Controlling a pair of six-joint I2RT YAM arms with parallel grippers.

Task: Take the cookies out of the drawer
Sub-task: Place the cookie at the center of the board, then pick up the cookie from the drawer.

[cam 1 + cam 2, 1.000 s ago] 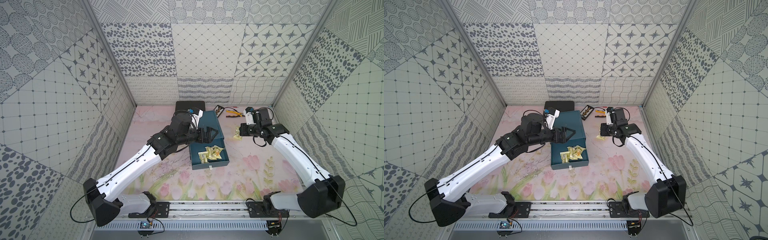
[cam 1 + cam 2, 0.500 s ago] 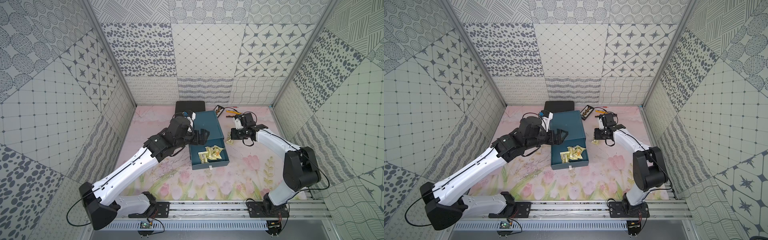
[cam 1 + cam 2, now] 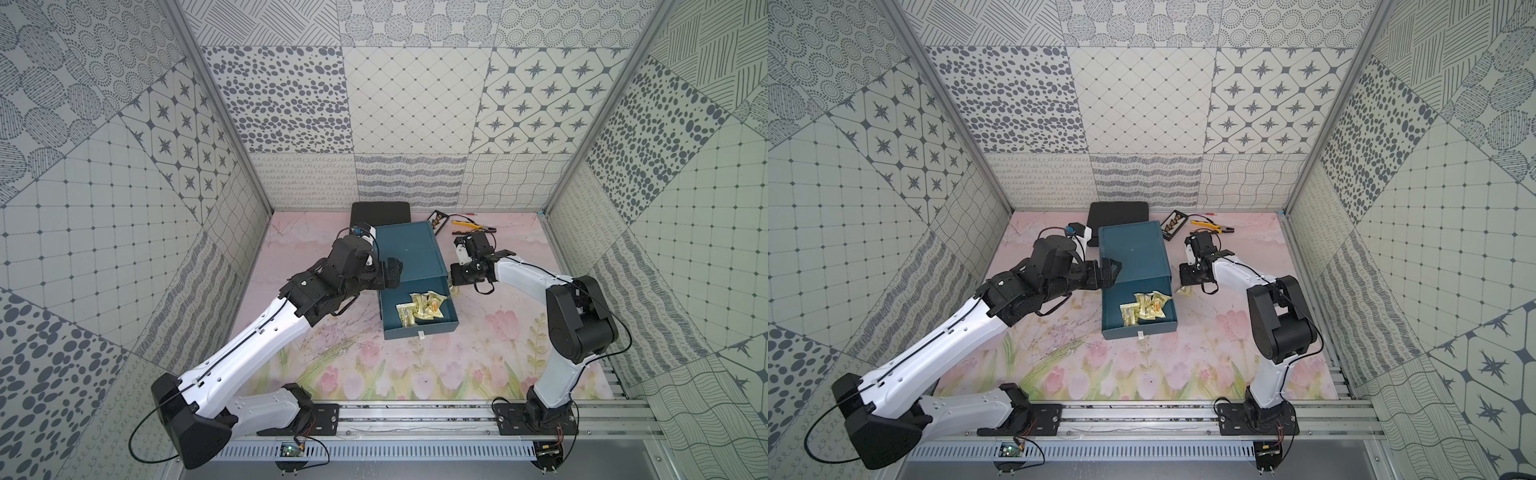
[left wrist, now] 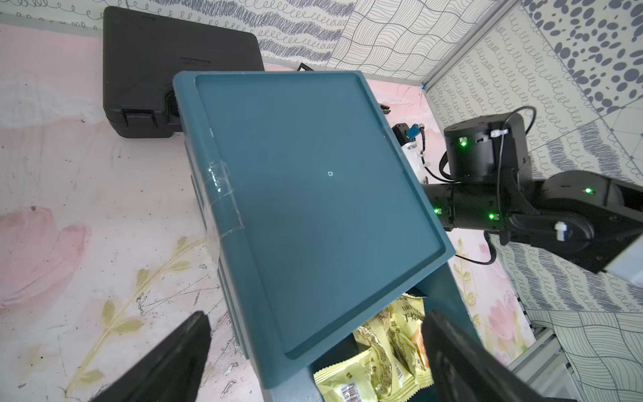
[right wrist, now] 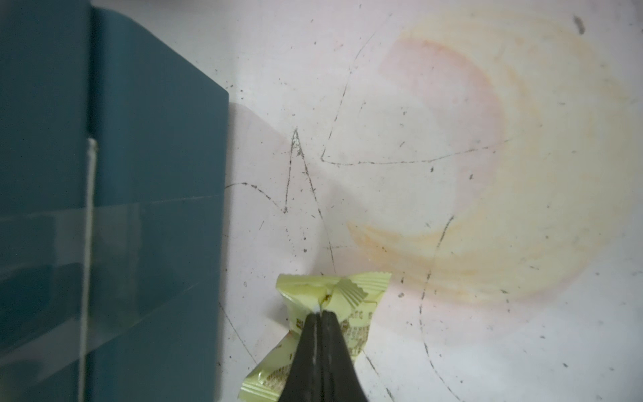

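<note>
The gold cookie packet's lower end sits against the mat beside the cabinet, under the fingers, so it is time my right gripper releases it next.
Several gold cookies (image 3: 422,311) (image 3: 1144,309) (image 4: 382,355) lie in the pulled-out teal drawer (image 3: 422,330) (image 3: 1140,328). My right gripper (image 5: 318,313) (image 3: 455,284) is shut on one more gold cookie packet (image 5: 334,292) (image 3: 1185,291). It holds that packet low over the mat, just outside the right wall of the teal cabinet (image 3: 409,253) (image 5: 156,174). My left gripper (image 4: 315,315) (image 3: 395,272) (image 3: 1111,272) is open and holds nothing. It hovers at the cabinet's left front corner, one finger over the mat and one over the drawer.
A black case (image 3: 380,212) (image 4: 174,69) stands behind the cabinet at the back wall. A slim black tray (image 3: 437,217) and yellow-handled pliers (image 3: 469,224) lie at the back right. Patterned walls close in three sides; the rail (image 3: 415,419) runs along the front.
My right gripper has carried the packet left and down to the cabinet's right side, the arm's elbow folding back. My left gripper has drawn back slightly to the left.
</note>
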